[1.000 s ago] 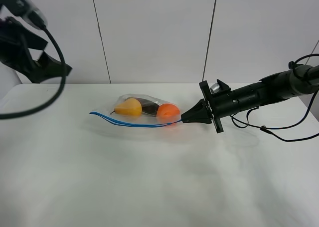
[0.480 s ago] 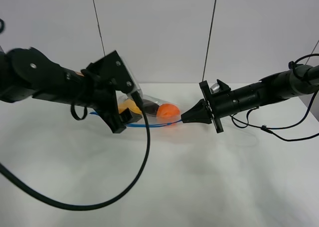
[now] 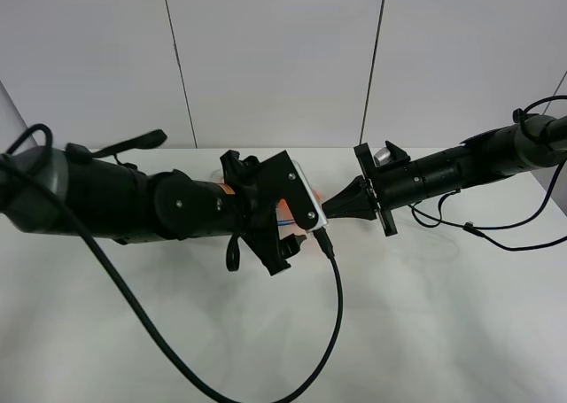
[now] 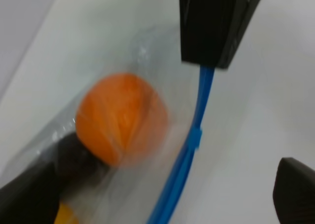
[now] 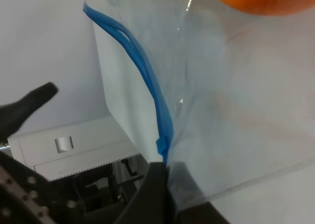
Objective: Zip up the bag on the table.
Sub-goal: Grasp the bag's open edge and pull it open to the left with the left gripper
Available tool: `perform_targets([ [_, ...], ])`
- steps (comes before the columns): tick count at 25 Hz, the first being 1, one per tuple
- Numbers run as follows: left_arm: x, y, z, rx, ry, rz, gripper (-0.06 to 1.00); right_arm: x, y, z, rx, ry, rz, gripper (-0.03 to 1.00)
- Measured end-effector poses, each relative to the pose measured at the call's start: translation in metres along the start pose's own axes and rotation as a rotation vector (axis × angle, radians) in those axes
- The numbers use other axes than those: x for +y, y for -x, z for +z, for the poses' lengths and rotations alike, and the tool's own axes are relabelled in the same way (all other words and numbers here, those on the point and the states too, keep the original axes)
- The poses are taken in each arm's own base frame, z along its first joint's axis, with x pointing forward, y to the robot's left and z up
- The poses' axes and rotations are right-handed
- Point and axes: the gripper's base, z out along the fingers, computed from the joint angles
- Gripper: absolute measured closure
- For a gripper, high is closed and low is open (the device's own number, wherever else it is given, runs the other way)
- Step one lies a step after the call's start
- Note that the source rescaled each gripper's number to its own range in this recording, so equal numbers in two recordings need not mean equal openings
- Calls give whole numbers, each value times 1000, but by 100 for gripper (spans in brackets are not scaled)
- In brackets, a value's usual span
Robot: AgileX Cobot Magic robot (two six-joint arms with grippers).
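The slider is beyond both fingers, so it isn't time to close on the blue slider (image 4: 194, 137) on the bag's seal yet. My left gripper should lower about 3 cm and move about 3 cm across toward the slider first.
The clear bag (image 4: 147, 61) lies on the white table (image 3: 425, 314). It holds an orange (image 4: 120, 115), a dark item (image 4: 74, 150) and a sliver of the yellow pear (image 4: 66, 216). Its blue seal strip (image 4: 189, 155) runs along one edge and looks parted in the right wrist view (image 5: 147, 81). In the high view my left arm hides most of the bag. My left gripper (image 3: 292, 230) is open, with the bag and strip still beyond its fingertips. My right gripper (image 3: 330, 208) is shut on the strip's end (image 5: 162, 145).
My left arm's black cable (image 3: 337, 314) loops across the table in front. My right arm's cables (image 3: 496, 230) trail at the right. A grey panelled wall (image 3: 275, 58) stands behind the table.
My left arm has swung from the far left to the middle and now covers the bag, with its open gripper near the orange. The right gripper has not moved.
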Motion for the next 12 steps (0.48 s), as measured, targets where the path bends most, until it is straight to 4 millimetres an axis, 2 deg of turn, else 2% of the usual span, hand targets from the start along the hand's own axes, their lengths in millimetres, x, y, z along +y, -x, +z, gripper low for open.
perform_targets([
  [7,-15,-16,30,10,131,26,-6,0,0,0,0,0,0,97],
  [12,-19,-18,35,-14,134,-38,-6,0,0,0,0,0,0,97],
])
